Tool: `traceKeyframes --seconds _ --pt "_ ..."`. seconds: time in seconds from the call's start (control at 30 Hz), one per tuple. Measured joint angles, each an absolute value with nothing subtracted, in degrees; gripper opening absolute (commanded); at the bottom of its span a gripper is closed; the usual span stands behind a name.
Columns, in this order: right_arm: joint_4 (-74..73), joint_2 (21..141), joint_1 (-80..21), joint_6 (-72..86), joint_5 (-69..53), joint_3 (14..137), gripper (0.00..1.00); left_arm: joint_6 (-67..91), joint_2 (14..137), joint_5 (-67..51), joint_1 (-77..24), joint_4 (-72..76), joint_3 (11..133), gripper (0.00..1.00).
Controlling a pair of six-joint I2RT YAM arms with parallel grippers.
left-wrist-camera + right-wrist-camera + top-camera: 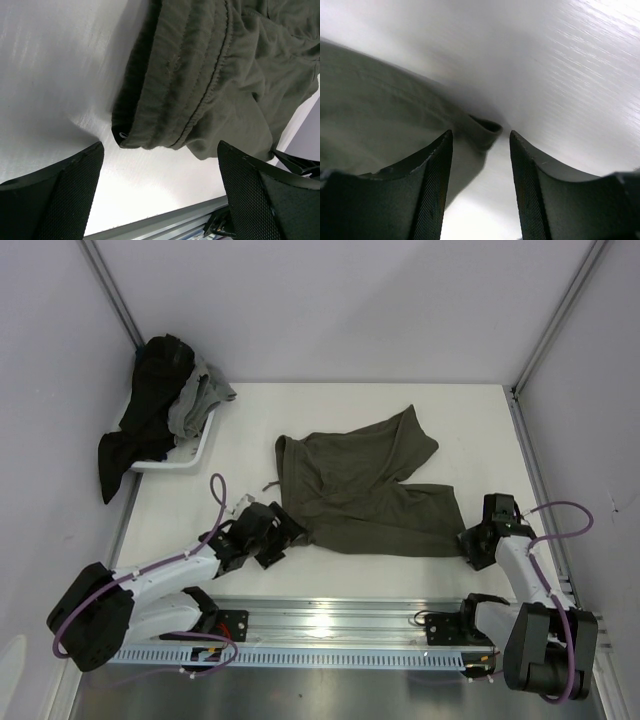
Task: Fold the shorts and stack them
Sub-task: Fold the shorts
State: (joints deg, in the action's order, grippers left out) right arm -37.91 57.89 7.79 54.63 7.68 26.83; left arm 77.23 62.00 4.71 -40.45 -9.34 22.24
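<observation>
Next, my left gripper grips the near waistband corner (pixel 300 539) to fold the near edge of the olive-green shorts (pixel 360 485) over the far one.
The olive-green shorts (pixel 360 485) lie spread on the white table, waistband to the left and both legs to the right. My left gripper (pixel 278 536) sits low at the near-left waistband corner. In the left wrist view that gripper (pixel 160 165) is open wide, and the ribbed waistband corner (pixel 175 100) lies just beyond its fingertips, apart from them. My right gripper (pixel 472 543) is at the near-right leg hem. In the right wrist view it (pixel 481 142) is open with a narrower gap, and the curled hem corner (pixel 481 131) lies at the mouth of that gap, not pinched.
A white tray (pixel 190 458) at the back left holds a heap of black and grey clothes (pixel 160 400) spilling over its edge. Enclosure walls stand on three sides. A metal rail (pixel 340 618) runs along the near table edge by the arm bases.
</observation>
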Motion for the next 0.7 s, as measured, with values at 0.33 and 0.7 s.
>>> traceKeyframes --seconds 0.33,0.7 --pt "-31.88 62.24 8.1 56.86 7.66 27.33 0.0 82.91 64.18 6.44 -41.65 -7.4 22.2 0.87" --pt "-31.66 61.89 8.12 56.99 7.66 27.33 0.0 93.43 63.94 11.51 -45.54 -6.0 19.88 0.69"
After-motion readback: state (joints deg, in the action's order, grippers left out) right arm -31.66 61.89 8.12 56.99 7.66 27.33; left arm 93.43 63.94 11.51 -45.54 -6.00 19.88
